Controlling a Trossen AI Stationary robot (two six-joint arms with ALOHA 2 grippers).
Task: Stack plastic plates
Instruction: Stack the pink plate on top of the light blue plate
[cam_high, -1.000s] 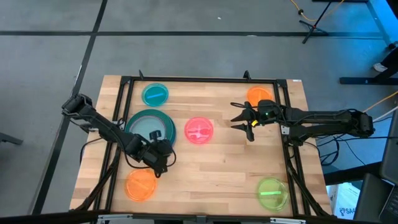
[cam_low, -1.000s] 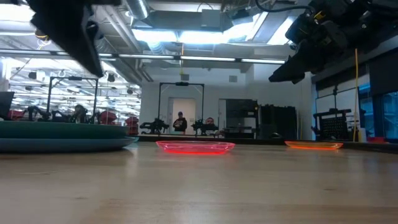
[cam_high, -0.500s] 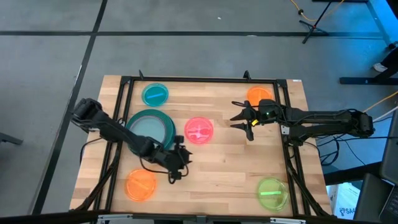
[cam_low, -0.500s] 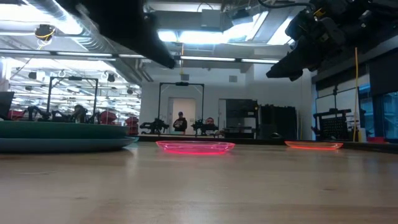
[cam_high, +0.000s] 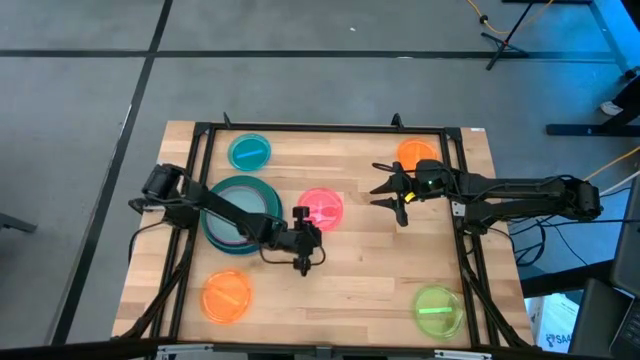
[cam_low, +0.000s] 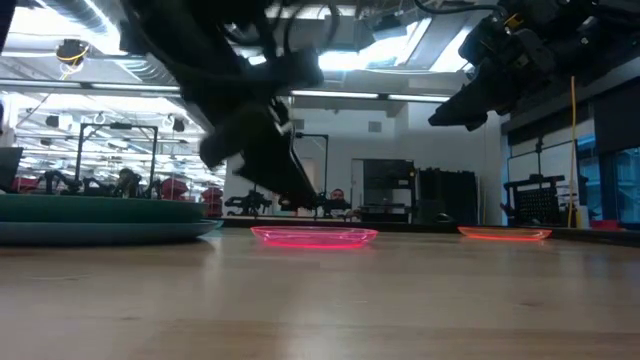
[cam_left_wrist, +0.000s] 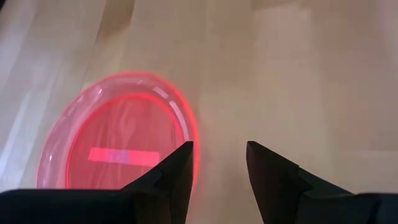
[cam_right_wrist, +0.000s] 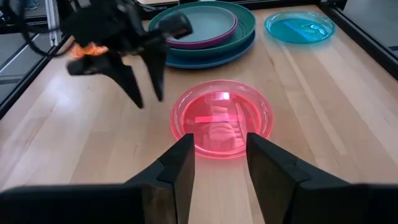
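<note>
I should lower my left gripper before closing on the pink plate, because the pink plate's rim (cam_high: 325, 229) is below the gripper's fingers.
A pink plate (cam_high: 320, 210) lies flat on the table's middle; it also shows in the left wrist view (cam_left_wrist: 118, 149) and the right wrist view (cam_right_wrist: 221, 118). A stack of large teal and blue plates with smaller ones on top (cam_high: 240, 212) (cam_right_wrist: 205, 28) lies to its left. My left gripper (cam_high: 305, 260) (cam_left_wrist: 217, 149) (cam_right_wrist: 144, 90) is open and empty, fingers pointing down, just near-left of the pink plate. My right gripper (cam_high: 378, 187) (cam_right_wrist: 221, 143) is open and empty, held above the table to the pink plate's right.
A small blue plate (cam_high: 249, 152) lies at the far left. One orange plate (cam_high: 228, 296) lies at the near left and another (cam_high: 415, 152) at the far right. A lime green plate (cam_high: 437, 310) lies at the near right. Bare wood (cam_high: 370, 270) spans the near middle.
My left gripper has swung from the near side of the plate stack toward the table's right edge and come down beside the pink plate, staying open. No plate has moved.
</note>
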